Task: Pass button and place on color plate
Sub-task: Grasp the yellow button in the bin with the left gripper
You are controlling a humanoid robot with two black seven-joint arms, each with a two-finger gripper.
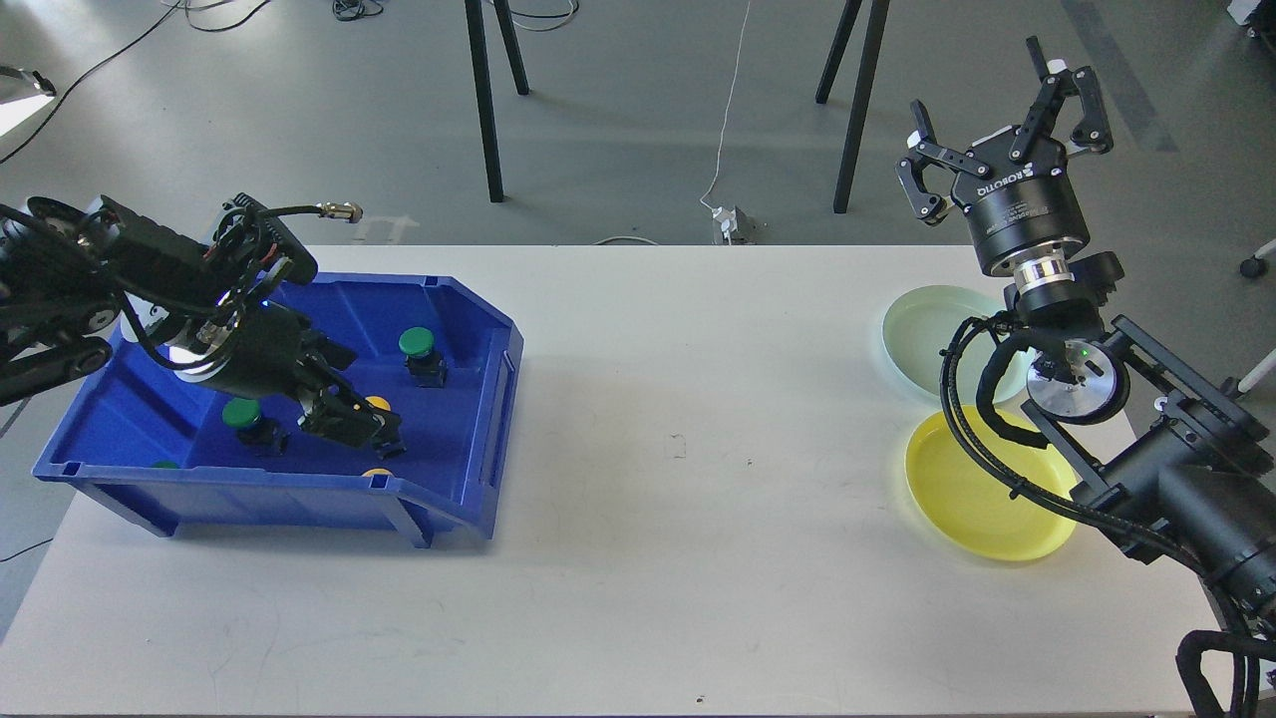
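Note:
The left gripper will pass the button on toward the button's plate, so next it will grab the yellow cap (378, 402) of the yellow button.
A blue bin (454, 496) at the table's left holds several push buttons. A green button (417, 343) stands at the back right and another green button (240, 413) at the middle left. My left gripper (351, 423) is down inside the bin, open, right at a yellow button (378, 403) that it mostly covers. Slivers of one more yellow button (377, 472) and one more green button (164, 464) show at the front wall. My right gripper (1000, 100) is open and empty, held high above the table's far right. A yellow plate (962, 499) and a pale green plate (922, 334) lie below it.
The white table (688, 519) stretches between the bin and the plates. My right arm's cables and wrist hang over part of both plates. Black stand legs (485, 110) and a white cable are on the floor behind the table.

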